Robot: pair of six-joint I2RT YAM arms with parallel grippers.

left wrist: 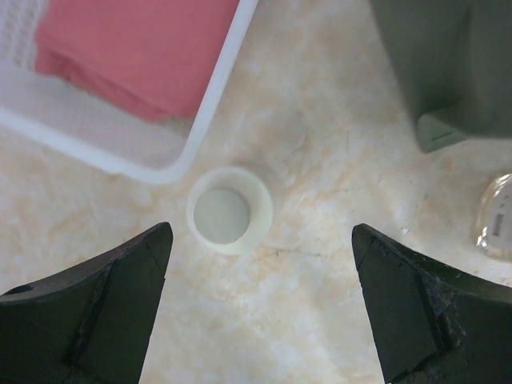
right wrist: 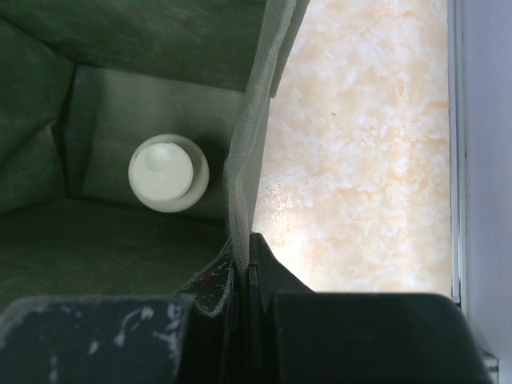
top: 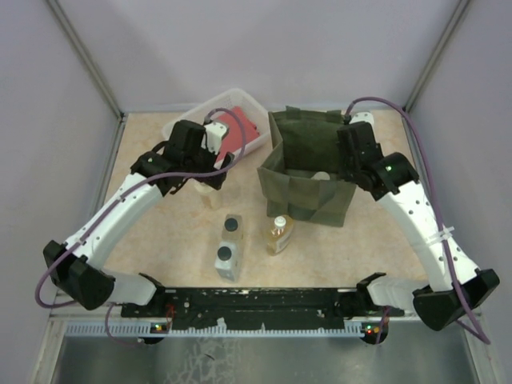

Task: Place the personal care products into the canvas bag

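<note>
The second cream bottle should go base-first into the canvas bag (top: 308, 188), so my left gripper will next pick the bottle up from above around its upper body (top: 208, 191).
The olive canvas bag (top: 308, 188) stands open right of the middle, with one cream bottle (top: 321, 176) upright on its floor (right wrist: 168, 172). My right gripper (top: 350, 164) is shut on the bag's right rim (right wrist: 246, 240), fabric pinched between its jaws. A second cream bottle (top: 211, 196) stands left of the bag. My left gripper (top: 200, 172) hovers over it wide open, its round cap (left wrist: 230, 210) just beyond the fingertips and left of their midline (left wrist: 262, 232). Two grey bottles (top: 232, 226), (top: 226, 260) and the amber bottle (top: 279, 234) lie in front of the bag.
A white plastic basket (top: 252, 104) holding a red cloth (top: 236, 132) stands at the back left, its rim (left wrist: 216, 104) close behind the cream bottle. The bag's corner (left wrist: 456, 72) and the amber bottle (left wrist: 498, 216) lie right of the left gripper. Enclosure walls surround the table.
</note>
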